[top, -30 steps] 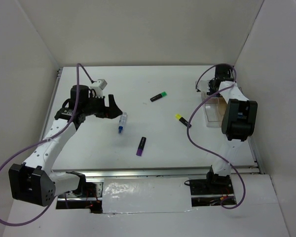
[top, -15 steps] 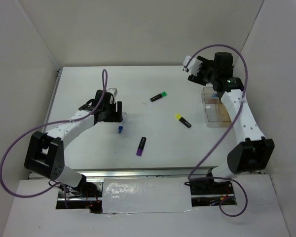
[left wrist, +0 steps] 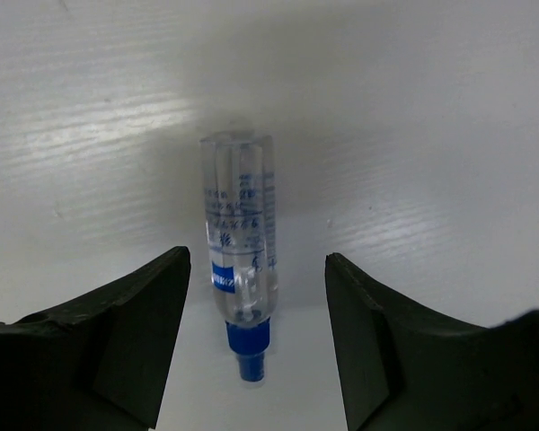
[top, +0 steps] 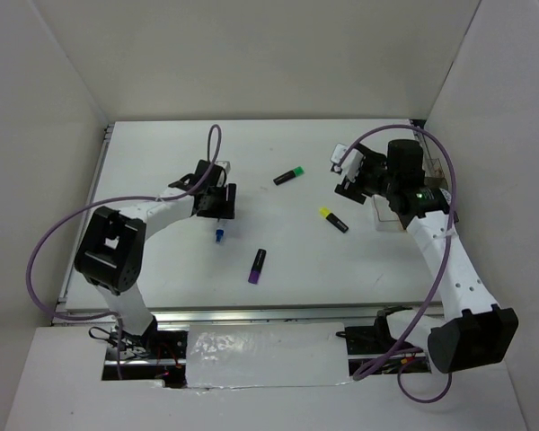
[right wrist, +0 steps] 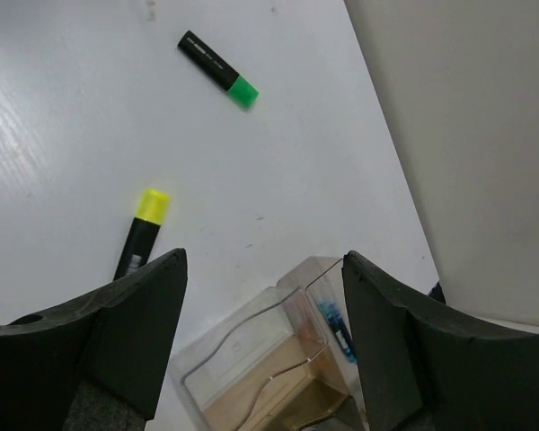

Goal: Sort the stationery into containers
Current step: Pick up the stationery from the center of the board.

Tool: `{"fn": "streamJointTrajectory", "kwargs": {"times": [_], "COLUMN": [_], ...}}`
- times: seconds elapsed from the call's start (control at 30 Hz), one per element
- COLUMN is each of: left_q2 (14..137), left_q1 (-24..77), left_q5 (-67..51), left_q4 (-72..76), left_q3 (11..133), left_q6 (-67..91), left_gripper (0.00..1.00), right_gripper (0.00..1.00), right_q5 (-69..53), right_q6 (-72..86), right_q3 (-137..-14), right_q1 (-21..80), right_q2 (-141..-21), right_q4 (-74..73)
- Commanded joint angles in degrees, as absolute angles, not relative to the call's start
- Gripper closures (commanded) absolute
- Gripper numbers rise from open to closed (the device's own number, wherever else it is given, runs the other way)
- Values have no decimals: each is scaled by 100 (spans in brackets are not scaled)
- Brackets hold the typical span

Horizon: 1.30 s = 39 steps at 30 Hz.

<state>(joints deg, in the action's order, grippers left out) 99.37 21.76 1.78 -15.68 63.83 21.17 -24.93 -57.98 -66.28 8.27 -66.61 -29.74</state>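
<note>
I would leave the tube on the tabletop if I lifted my left gripper now, because my open fingers leave gaps along both sides of the tube (top: 221, 224) (left wrist: 241, 260).
The white-blue tube (left wrist: 241, 260) lies on the table, blue cap toward the camera, between the open fingers of my left gripper (left wrist: 256, 296), untouched. In the top view the left gripper (top: 219, 214) covers the tube and only the blue cap (top: 218, 236) shows. My right gripper (top: 349, 176) is open and empty, hovering left of the clear container (top: 384, 214). In the right wrist view the container (right wrist: 278, 359) lies under the open gripper (right wrist: 262, 305) and holds a blue pen (right wrist: 335, 325). Green (top: 289, 175), yellow (top: 333, 219) and purple (top: 258, 266) highlighters lie loose.
The green highlighter (right wrist: 218, 69) and yellow highlighter (right wrist: 142, 232) also show in the right wrist view. White walls enclose the table on the left, back and right. The container sits close to the right wall.
My left gripper has moved right and come down astride the tube. My right gripper has swung from over the container's back end to the left and forward, beside the container.
</note>
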Motion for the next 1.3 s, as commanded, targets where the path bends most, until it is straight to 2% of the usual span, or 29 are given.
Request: {"fn": "streamJointTrajectory", "kwargs": {"times": [0.0,0.07,0.3,0.4,0.47,0.53,0.6,0.63,0.67,0.7,0.77,0.9,1.03,1.27], "left_q2": [10221,10457,10854,10907,10995,11013,10960,10829,10741,10662,10442,9750,9405,8878], "left_q1": [2276,2320,2276,2285,2276,2241,2093,1987,1891,1733,1688,1784,1889,2100], "left_q5": [316,421,378,404,387,264,-436,-918,-2193,-2832,-4437,-5718,-6319,-6381], "left_q4": [-1380,-1537,-1767,-1801,-1898,-1986,-2013,-1960,-1864,-1759,-1504,-740,-448,156], "left_q3": [6706,6890,7119,7163,7242,7330,7365,7330,7269,7121,6971,6506,6346,5740], "left_q6": [2127,2144,2233,2224,2206,2171,2197,2232,2293,2529,3064,3995,4517,5193], "left_gripper": [27,31,37,43,51,66,83,87,91,97,100,100,100,100], "right_gripper": [23,24,23,23,23,23,23,23,23,24,24,25,25,28], "right_q5": [-2707,-2768,-2865,-2900,-2874,-2935,-3040,-3137,-3181,-3243,-3392,-3437,-3288,-3015], "right_q6": [-5651,-5713,-5941,-6038,-6108,-6283,-6581,-6653,-6740,-6889,-7048,-7609,-8366,-8911], "right_q3": [-6496,-6338,-6012,-5907,-5854,-5740,-5591,-5520,-5450,-5327,-5178,-4931,-4676,-4570], "right_q1": [923,958,1177,1379,1494,1669,1766,1862,1933,1994,2284,3022,3778,4938], "right_q2": [-6188,-6013,-5634,-5485,-5423,-5318,-5160,-5107,-5054,-4941,-4826,-4755,-4877,-5641], "right_q4": [-2901,-2865,-2690,-2689,-2663,-2654,-2663,-2646,-2567,-2488,-2321,-2013,-1847,-1556]}}
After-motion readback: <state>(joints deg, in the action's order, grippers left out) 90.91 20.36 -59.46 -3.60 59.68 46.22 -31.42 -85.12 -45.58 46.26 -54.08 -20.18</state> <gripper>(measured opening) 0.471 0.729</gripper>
